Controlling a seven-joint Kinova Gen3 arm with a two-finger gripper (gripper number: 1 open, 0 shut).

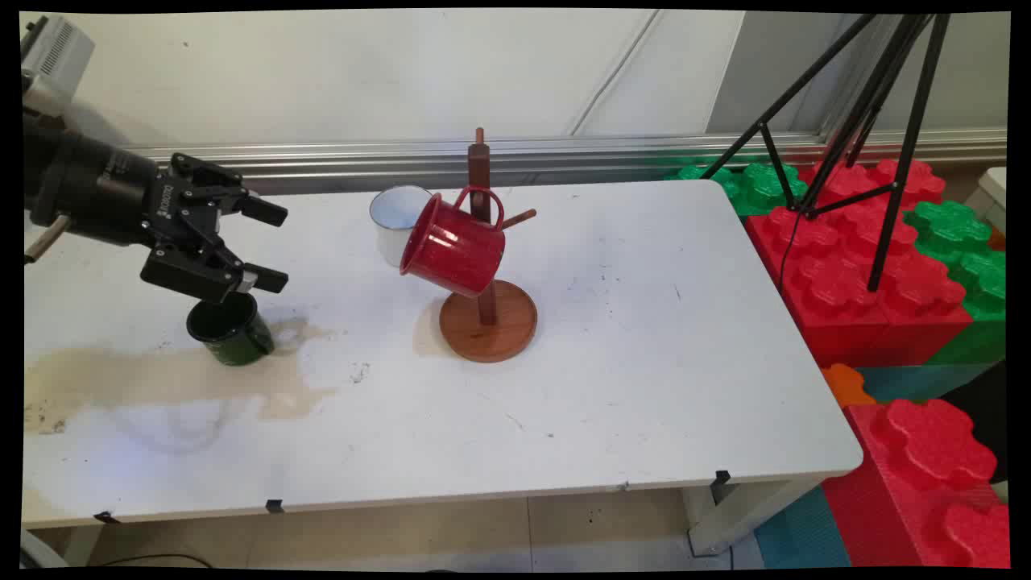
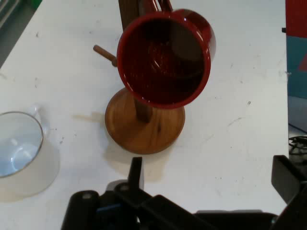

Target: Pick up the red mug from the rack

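Note:
I should next grab the red mug with my gripper by its rim [image 1: 405, 272], about a quarter turn from the mug's handle. Then I can lift it off the wooden mug tree [image 1: 488, 321].
My gripper [image 1: 275, 246] hangs open and empty over the table's left side, its fingers pointing right toward the mug tree. A dark green mug [image 1: 229, 328] stands just below it, not touched. The red mug [image 1: 453, 246] hangs by its handle on a peg of the wooden mug tree [image 1: 488, 321], mouth tilted toward me. In the hand view the red mug [image 2: 165, 57] faces the camera above the tree's round base [image 2: 144, 127], with the gripper [image 2: 211, 175] low in the picture. A white mug [image 1: 398, 221] stands behind the tree; it is also seen as the white mug [image 2: 19, 148] at left.
The arm's tan shadow [image 1: 153, 379] spreads over the table's left front. Large red and green toy blocks [image 1: 878, 266] and a black tripod [image 1: 878, 137] stand off the table's right edge. A wall with a metal rail runs behind.

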